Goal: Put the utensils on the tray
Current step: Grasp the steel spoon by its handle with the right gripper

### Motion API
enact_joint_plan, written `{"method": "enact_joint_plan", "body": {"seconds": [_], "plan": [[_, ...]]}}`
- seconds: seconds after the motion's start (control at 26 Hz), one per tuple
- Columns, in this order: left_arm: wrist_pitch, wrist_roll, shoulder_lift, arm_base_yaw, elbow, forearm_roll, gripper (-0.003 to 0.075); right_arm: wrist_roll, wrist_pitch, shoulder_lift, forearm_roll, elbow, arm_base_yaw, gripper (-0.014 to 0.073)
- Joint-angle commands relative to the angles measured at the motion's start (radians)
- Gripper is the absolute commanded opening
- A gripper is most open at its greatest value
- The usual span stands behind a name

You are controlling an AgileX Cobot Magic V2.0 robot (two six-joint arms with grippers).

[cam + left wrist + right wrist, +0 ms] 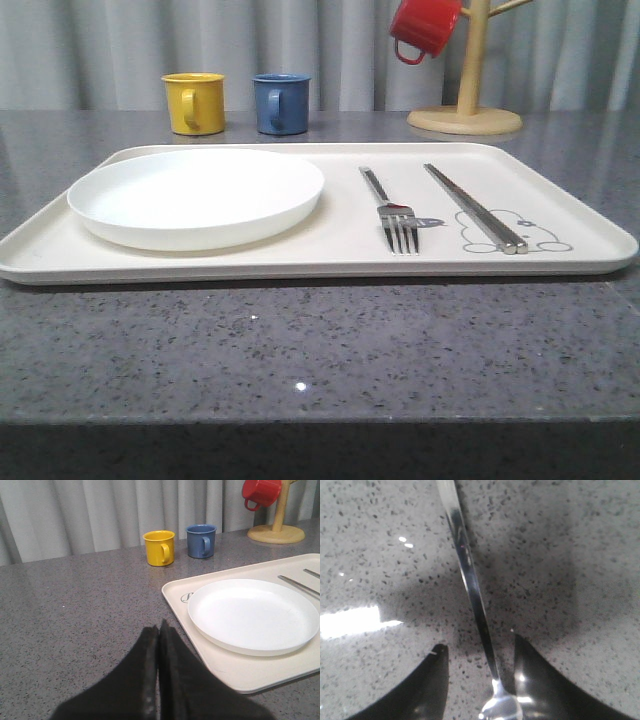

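Observation:
The robot's right gripper has the spoon's handle [474,590] just below the gap between its open fingers, so it needs to lower a little and then close, and that would hold the spoon.
The cream tray [330,262] lies across the grey table, with a silver fork [392,213] and a pair of flat chopsticks [472,206] on its right half. A shiny spoon [469,575] lies on the speckled table in the right wrist view, its handle running between the two fingers of my right gripper [480,650], which is open just above it; the bowl sits close to one finger. My left gripper [159,628] is shut and empty, hovering over bare table beside the tray's [220,666] near corner.
A round white plate [196,196] fills the tray's left half. Yellow mug [194,102] and blue mug [281,103] stand behind the tray. A wooden mug tree [466,95] with a red mug [422,27] stands at the back right.

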Motion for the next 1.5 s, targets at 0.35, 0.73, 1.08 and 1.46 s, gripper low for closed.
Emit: {"method": "enact_joint_plan", "body": {"seconds": [0.35, 0.73, 1.08, 1.46], "plan": [[-0.085, -0.008, 0.012, 0.0, -0.028, -0.012, -0.0018, -0.012, -0.024, -0.026, -0.01, -0.032, -0.006, 0.022], [-0.085, -0.008, 0.012, 0.0, -0.028, -0.012, -0.0018, -0.012, -0.025, -0.026, -0.01, -0.032, -0.006, 0.0071], [-0.085, -0.008, 0.012, 0.0, -0.028, -0.012, -0.0018, -0.012, -0.025, -0.04, -0.01, -0.032, -0.006, 0.0015], [-0.085, -0.008, 0.012, 0.0, -0.028, -0.012, -0.0018, 0.009, 0.019, -0.149, 0.001, -0.032, 0.01, 0.0014]]}}
